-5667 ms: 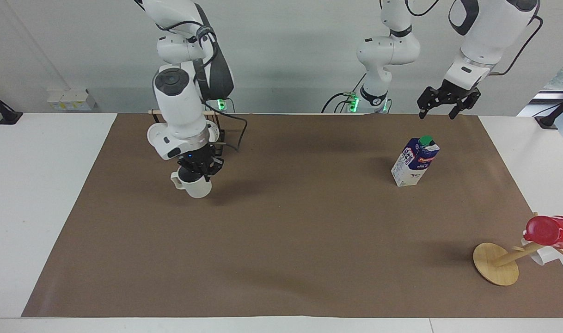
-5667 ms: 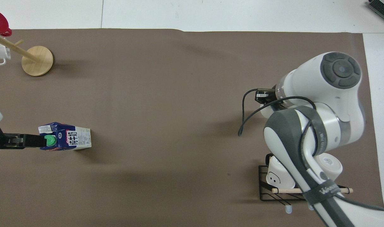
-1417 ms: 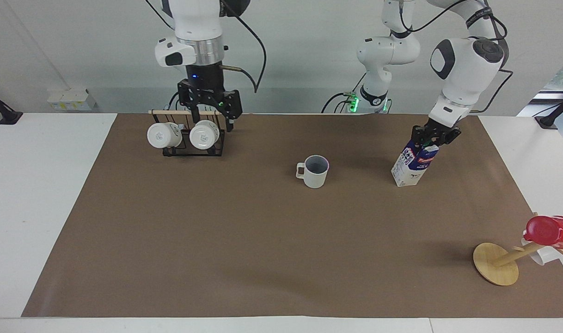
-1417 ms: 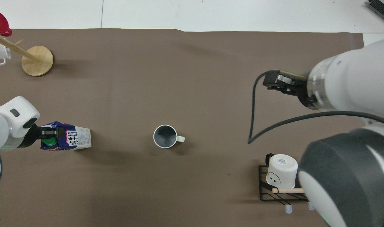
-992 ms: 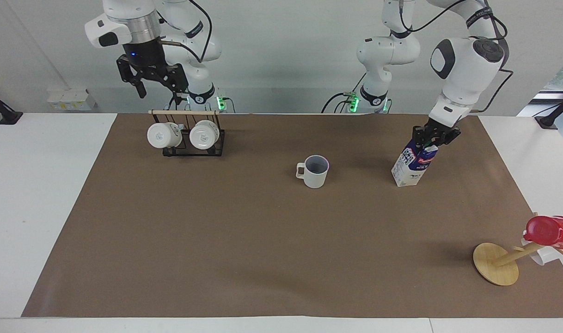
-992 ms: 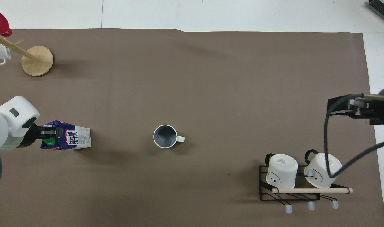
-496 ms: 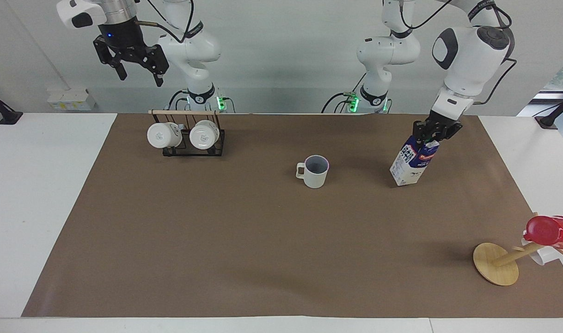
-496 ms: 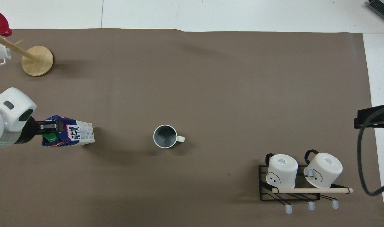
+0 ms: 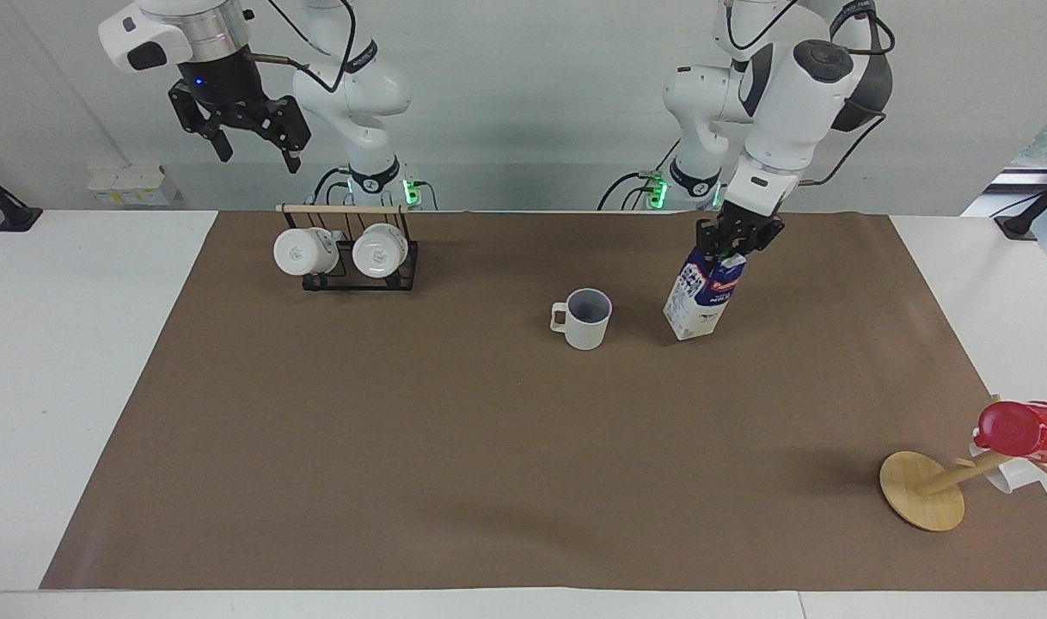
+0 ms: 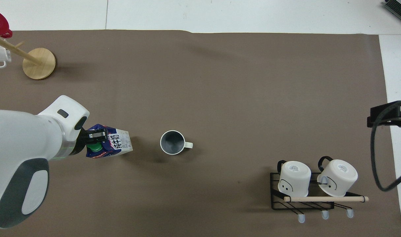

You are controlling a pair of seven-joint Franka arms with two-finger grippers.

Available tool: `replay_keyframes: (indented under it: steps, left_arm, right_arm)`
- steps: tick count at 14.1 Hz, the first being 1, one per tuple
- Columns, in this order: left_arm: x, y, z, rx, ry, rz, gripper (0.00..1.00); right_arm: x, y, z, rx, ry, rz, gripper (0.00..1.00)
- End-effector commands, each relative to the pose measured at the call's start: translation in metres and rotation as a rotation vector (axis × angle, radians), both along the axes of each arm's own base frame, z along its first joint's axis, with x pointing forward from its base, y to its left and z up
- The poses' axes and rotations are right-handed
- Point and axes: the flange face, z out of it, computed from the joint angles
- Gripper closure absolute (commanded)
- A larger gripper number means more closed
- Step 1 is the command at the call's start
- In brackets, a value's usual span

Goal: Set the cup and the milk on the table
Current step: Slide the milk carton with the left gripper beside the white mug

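The milk carton (image 10: 116, 144) hangs tilted above the brown mat, short of the cup. My left gripper needs to keep hold of the carton and move it about 7 cm toward the cup and about 4 cm down before letting go.
The off-white cup (image 9: 587, 320) stands upright on the brown mat of the table (image 9: 489, 447), near the middle; it also shows in the overhead view (image 10: 172, 142). My left gripper (image 9: 737, 242) is shut on the top of the milk carton (image 9: 704, 294), which hangs tilted beside the cup toward the left arm's end. I cannot tell whether the carton's base touches the mat. In the overhead view the left gripper (image 10: 97, 137) pinches the carton (image 10: 116, 144) by its top ridge, beside the green cap. My right gripper (image 9: 259, 148) is open and empty, high above the mug rack.
A black wire rack (image 9: 352, 277) with two white mugs stands near the right arm's base; it also shows in the overhead view (image 10: 306, 200). A wooden mug tree (image 9: 922, 490) with a red cup (image 9: 1026, 428) stands at the left arm's end, farthest from the robots.
My left gripper has carried the milk carton sideways toward the cup. My right gripper has let go of the cup and risen away above the rack.
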Motion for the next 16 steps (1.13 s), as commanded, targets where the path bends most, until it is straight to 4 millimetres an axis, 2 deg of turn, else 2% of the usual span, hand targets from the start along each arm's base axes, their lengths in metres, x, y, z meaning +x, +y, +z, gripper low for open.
replay_keyframes:
  steps: [1, 5, 9, 16]
  left_arm:
    - [-0.002, -0.02, 0.007, -0.028, -0.019, 0.027, 0.55]
    - [-0.003, -0.051, -0.008, -0.041, -0.026, 0.053, 0.55]
    - [-0.01, -0.063, -0.019, -0.033, -0.009, 0.027, 0.55]
    - [-0.008, -0.071, -0.034, -0.032, -0.007, 0.017, 0.55]
  right_arm:
    - [-0.002, -0.004, 0.005, 0.022, -0.001, 0.011, 0.0]
    - [-0.003, -0.004, 0.004, 0.022, 0.002, 0.01, 0.0]
    - [-0.003, -0.004, 0.004, 0.022, 0.002, 0.01, 0.0]
    - [-0.003, -0.004, 0.004, 0.023, 0.002, 0.01, 0.0]
